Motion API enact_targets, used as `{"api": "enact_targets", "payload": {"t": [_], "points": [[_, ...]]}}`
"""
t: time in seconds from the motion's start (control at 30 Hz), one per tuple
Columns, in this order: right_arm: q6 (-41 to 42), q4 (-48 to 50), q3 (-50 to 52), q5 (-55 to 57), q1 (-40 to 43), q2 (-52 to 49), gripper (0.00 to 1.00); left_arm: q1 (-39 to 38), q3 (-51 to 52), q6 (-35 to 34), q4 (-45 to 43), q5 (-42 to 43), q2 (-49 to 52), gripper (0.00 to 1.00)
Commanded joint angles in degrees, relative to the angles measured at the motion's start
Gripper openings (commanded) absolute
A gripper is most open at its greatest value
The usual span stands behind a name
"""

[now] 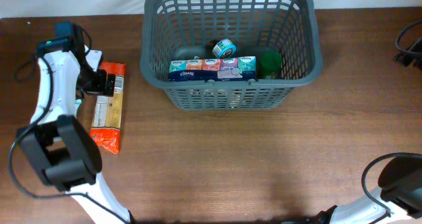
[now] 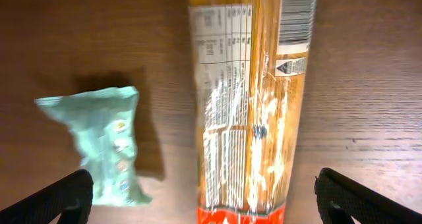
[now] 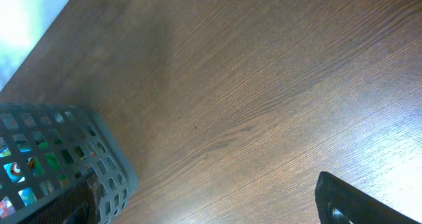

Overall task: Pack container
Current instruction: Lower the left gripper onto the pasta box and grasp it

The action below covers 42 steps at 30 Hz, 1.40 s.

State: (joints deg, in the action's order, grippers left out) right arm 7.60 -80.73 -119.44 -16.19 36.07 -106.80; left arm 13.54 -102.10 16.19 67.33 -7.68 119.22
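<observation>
Next, my left gripper grips the spaghetti packet [image 1: 107, 105] across its labelled middle, leaving both red ends free, to lay it in the basket.
The dark grey basket [image 1: 231, 46] stands at the back middle of the table. In it lie a multicoloured tissue pack [image 1: 211, 68], a small round blue tin [image 1: 224, 49] and a green item [image 1: 270, 64]. A long spaghetti packet [image 1: 107, 105] with red ends lies on the table to the left. My left gripper [image 1: 99, 79] hovers over it, open, its fingers either side of the packet [image 2: 250, 105] in the left wrist view [image 2: 201, 201]. My right gripper [image 3: 211, 204] is open and empty over bare table, with the basket's corner [image 3: 99, 165] at its left.
A small mint-green packet [image 2: 102, 141] lies left of the spaghetti. A black cable [image 1: 409, 46] sits at the right edge. My right arm [image 1: 395, 184] shows in the near right corner of the overhead view.
</observation>
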Motion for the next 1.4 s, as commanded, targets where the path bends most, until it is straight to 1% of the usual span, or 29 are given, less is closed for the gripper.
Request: {"api": "enact_targets", "payload": {"t": [0.0, 0.1, 0.27, 0.4, 0.43, 0.47, 0.63, 0.67, 0.7, 0.8, 0.83, 0.87, 0.9, 0.93, 1.0, 1.1, 1.2, 1.3, 1.37], "points": [[0.4, 0.0, 0.2, -0.5, -0.1, 0.4, 0.97, 0.1, 0.0, -0.4, -0.6, 1.6, 4.2, 1.00], [0.4, 0.0, 0.2, -0.5, -0.1, 0.4, 0.97, 0.1, 0.0, 1.0, -1.4, 4.6, 6.9, 1.00], [0.4, 0.0, 0.2, -0.5, -0.1, 0.4, 0.97, 0.1, 0.0, 1.0, -1.8, 5.4, 9.0, 1.00], [0.4, 0.0, 0.2, -0.5, -0.1, 0.4, 0.97, 0.1, 0.0, 1.2, -2.5, 5.4, 9.7, 0.89], [0.4, 0.0, 0.2, -0.5, -0.1, 0.4, 0.97, 0.1, 0.0, 1.7, -2.5, 5.4, 9.8, 0.77], [0.4, 0.0, 0.2, -0.6, -0.1, 0.4, 0.97, 0.1, 0.0, 2.1, -2.5, 5.4, 10.1, 0.73], [0.4, 0.0, 0.2, -0.6, -0.1, 0.4, 0.97, 0.1, 0.0, 2.8, -2.4, 5.4, 12.0, 0.72], [0.4, 0.0, 0.2, -0.6, -0.1, 0.4, 0.96, 0.1, 0.0, 2.8, -2.2, 5.4, 12.2, 0.72], [0.4, 0.0, 0.2, -0.6, -0.1, 0.4, 0.97, 0.1, 0.0, 2.8, -2.1, 5.4, 12.5, 0.68], [0.4, 0.0, 0.2, -0.6, -0.1, 0.4, 0.97, 0.1, 0.0, 2.8, -2.0, 5.4, 12.5, 0.41], [0.4, 0.0, 0.2, -0.5, -0.1, 0.4, 0.97, 0.1, 0.0, 2.8, -1.9, 5.4, 12.5, 0.27], [0.4, 0.0, 0.2, -0.6, -0.1, 0.4, 0.97, 0.1, 0.0, 2.8, -1.9, 5.4, 12.5, 0.11], [0.4, 0.0, 0.2, -0.6, -0.1, 0.4, 0.97, 0.1, 0.0, 2.8, -1.7, 5.4, 12.5, 0.03], [0.4, 0.0, 0.2, -0.6, -0.1, 0.4, 0.97, 0.1, -0.2, 2.8, -1.2, 5.3, 12.4, 0.02], [0.4, 0.0, 0.2, -0.6, -0.1, 0.4, 0.97, 0.1, -1.9, 2.8, 1.2, 4.8, 12.4, 0.02], [0.4, 0.0, 0.2, -0.6, -0.1, 0.4, 0.97, 0.1, -8.1, 2.7, 6.5, 3.5, 12.2, 0.02], [0.4, -0.1, 0.2, -0.6, -0.1, 0.4, 0.97, 0.1, -17.5, 1.6, 11.3, 1.5, 11.9, 0.02], [0.4, -0.5, 0.2, -0.6, -0.1, 0.4, 0.96, 0.1, -29.8, -4.0, 13.6, -0.7, 11.3, 0.02], [0.4, -0.9, 0.2, -0.6, 0.0, 0.4, 0.96, -0.3, -38.4, -5.3, 14.0, -0.7, 10.8, 0.02]]}}
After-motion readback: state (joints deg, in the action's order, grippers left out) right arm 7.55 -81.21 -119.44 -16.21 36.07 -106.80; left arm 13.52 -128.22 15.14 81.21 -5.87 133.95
